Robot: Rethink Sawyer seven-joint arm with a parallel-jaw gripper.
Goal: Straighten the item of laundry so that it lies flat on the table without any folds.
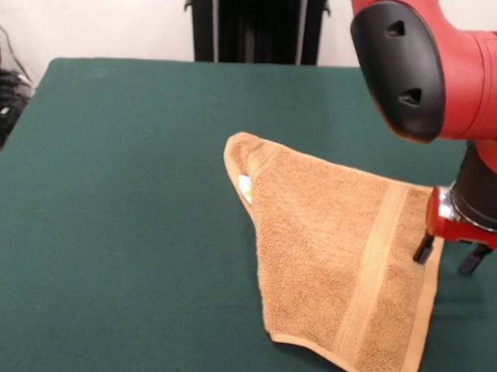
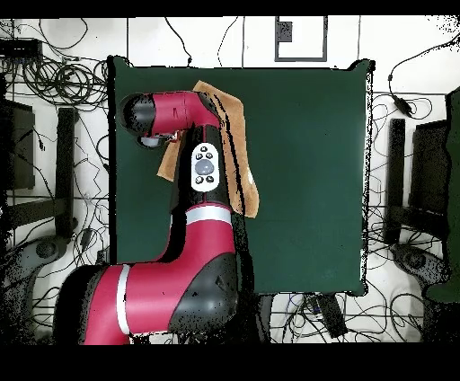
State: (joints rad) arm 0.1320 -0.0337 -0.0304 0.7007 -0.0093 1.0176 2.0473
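I need to straighten the towel flat, so my gripper needs to grab it by its hemmed edge [image 1: 428, 282] beside the woven band next.
The item of laundry [image 1: 336, 262], a tan-orange terry towel, lies on the green table [image 1: 126, 190] right of centre. Its far left corner is folded over, showing a small white label [image 1: 245, 187], so the outline tapers toward that end. A woven band runs along its right side. My gripper [image 1: 448, 255] hangs at the towel's right edge with its two black fingers apart; the left fingertip [image 1: 423, 250] sits at the hem and the other is over bare cloth. In the overhead view the arm covers most of the towel [image 2: 241, 135] and hides the gripper.
The red arm's elbow [image 1: 432, 62] looms over the table's far right. In the overhead view cables and stands [image 2: 54, 90] surround the table, and its upper edge is close to the towel.
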